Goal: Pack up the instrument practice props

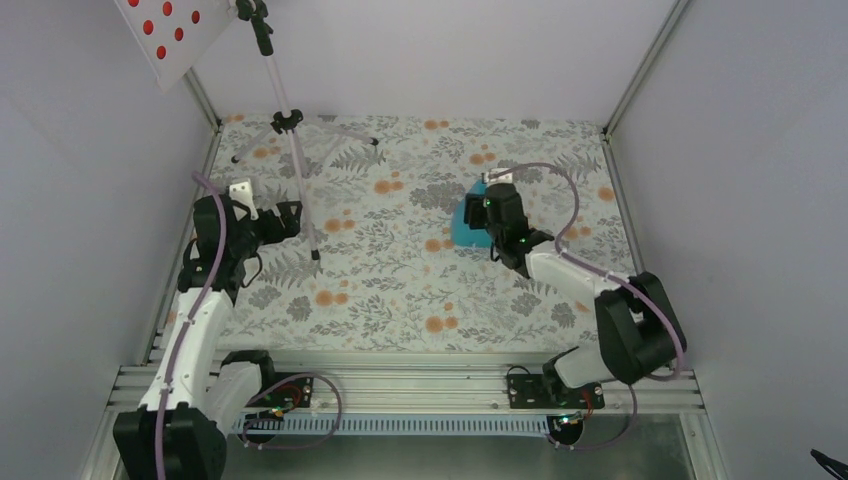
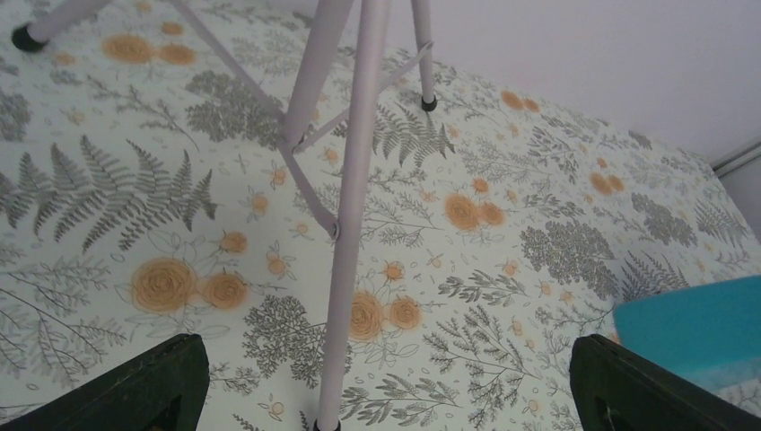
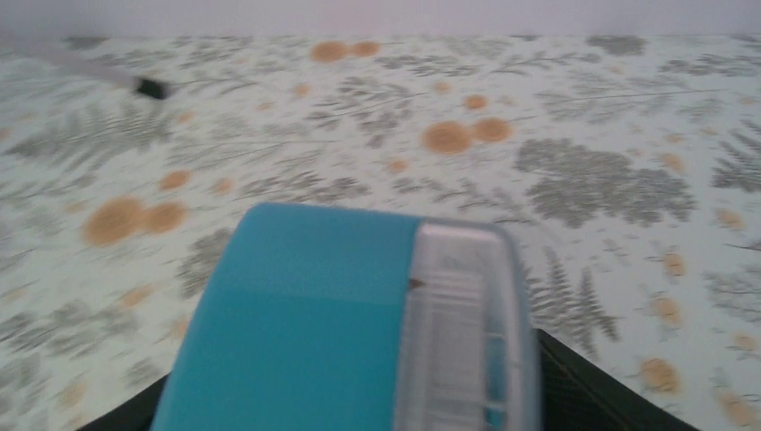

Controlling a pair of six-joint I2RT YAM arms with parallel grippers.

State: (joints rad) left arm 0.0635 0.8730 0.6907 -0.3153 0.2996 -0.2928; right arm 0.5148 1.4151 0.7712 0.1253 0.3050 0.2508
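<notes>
The music stand would stay behind if I pulled my left gripper sideways now, because my left gripper's fingers are wide open and aren't closed around the near leg (image 1: 304,207) (image 2: 345,269).
The silver tripod music stand (image 1: 283,95) stands at the far left. Its pale perforated desk (image 1: 165,30) shows red through the holes, and no separate red sheets can be made out. My left gripper (image 1: 288,218) is open beside the stand's near leg. In the left wrist view that leg (image 2: 345,269) runs down between the wide-apart fingers (image 2: 135,386). The turquoise metronome (image 1: 463,232) is right of centre, and its corner shows in the left wrist view (image 2: 691,323). My right gripper (image 1: 485,215) is closed on it. In the right wrist view the metronome (image 3: 305,314) fills the gap between the fingers (image 3: 583,386).
A floral cloth (image 1: 400,290) covers the table. Grey walls with metal corner posts (image 1: 640,70) close in the left, right and back. An aluminium rail (image 1: 400,385) with the arm bases runs along the near edge.
</notes>
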